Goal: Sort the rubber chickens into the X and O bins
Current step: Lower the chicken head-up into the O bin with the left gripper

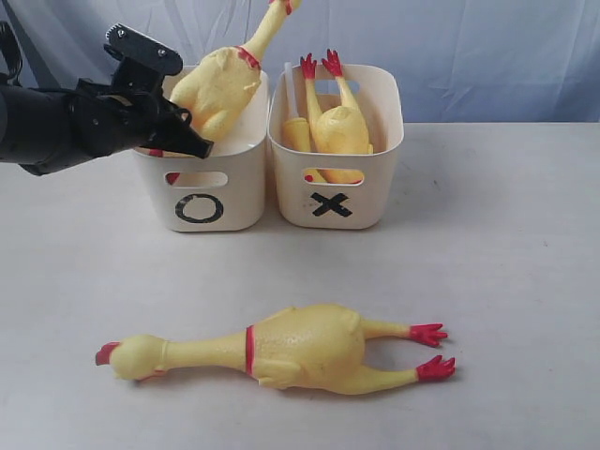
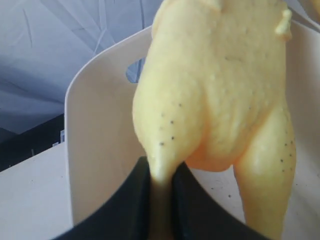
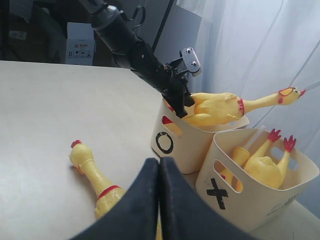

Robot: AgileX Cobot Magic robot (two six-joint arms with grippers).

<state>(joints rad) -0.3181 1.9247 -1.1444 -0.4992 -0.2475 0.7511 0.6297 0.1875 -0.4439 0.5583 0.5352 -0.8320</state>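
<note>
The chicken's legs and lower body (image 1: 220, 112) sit inside the O bin's rim (image 1: 246, 145), so it is time for my left gripper to open and release the chicken.
My left gripper (image 1: 190, 141) is shut on one leg of a long rubber chicken (image 1: 223, 86), which lies tilted across the O bin (image 1: 202, 208) with its neck and head sticking up beyond the back rim. Up close, the black fingers (image 2: 135, 200) pinch the yellow leg below the body (image 2: 215, 90), inside the bin wall (image 2: 97, 145). The X bin (image 1: 361, 208) holds a chicken (image 1: 337, 127) feet-up beside another yellow one (image 1: 297, 134). A second long chicken (image 1: 300, 349) lies on the table in front. My right gripper (image 3: 159, 162) is shut and empty, off to the right of that chicken (image 3: 92, 172).
The two bins stand side by side near the table's back edge, before a pale blue curtain (image 1: 487, 47). The left arm (image 1: 47, 127) reaches in from the left over the table. A grey equipment box (image 3: 80, 49) sits beyond the table's left side.
</note>
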